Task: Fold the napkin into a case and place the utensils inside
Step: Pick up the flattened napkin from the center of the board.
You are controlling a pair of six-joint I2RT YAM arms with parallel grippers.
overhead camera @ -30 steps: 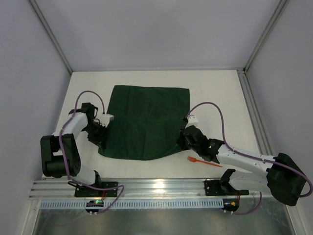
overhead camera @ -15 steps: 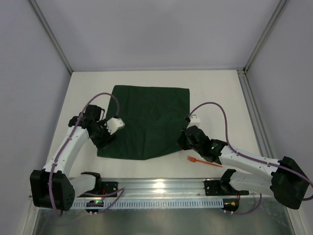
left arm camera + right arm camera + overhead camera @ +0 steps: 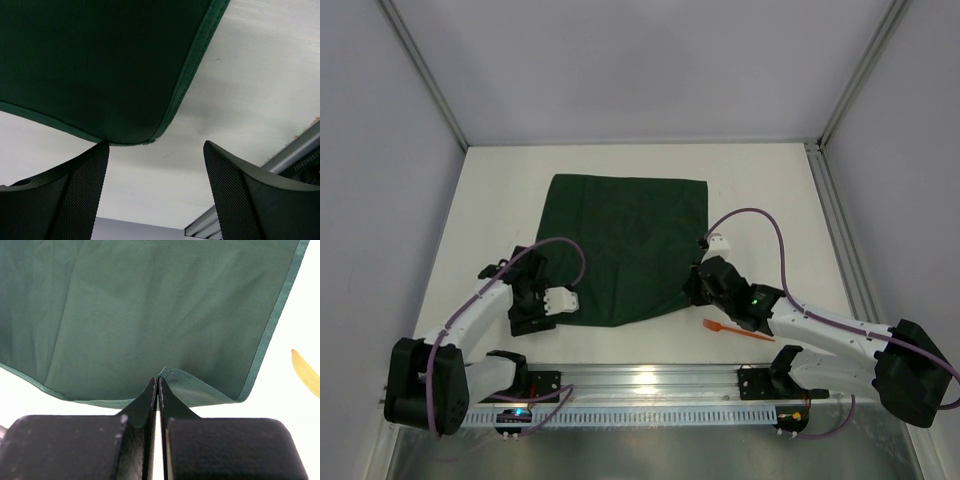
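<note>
The left gripper needs to pick up the napkin's free near corner [image 3: 558,320] [image 3: 149,137] next, to match the right gripper's corner, so that the napkin's near edge folds over evenly.
The dark green napkin [image 3: 620,240] lies spread flat on the white table, with no case formed. My left gripper [image 3: 528,312] is at its near-left corner, open. In the left wrist view the napkin's corner [image 3: 100,65] lies just past the left gripper [image 3: 155,146], with nothing between the fingers. My right gripper [image 3: 692,287] is shut on the napkin's near-right corner, and the cloth [image 3: 150,305] rises in a small peak to the right gripper [image 3: 158,379]. One orange utensil [image 3: 736,331] lies right of that corner. Its tip [image 3: 305,371] shows in the right wrist view.
A metal rail [image 3: 640,382] runs along the table's near edge, and a stretch of it [image 3: 295,155] shows close behind the left gripper. Grey walls enclose the table on three sides. Purple cables loop over both arms.
My left gripper has opened, let go of the napkin's left edge and moved toward the near-left corner. The right gripper has kept its pinch in place.
</note>
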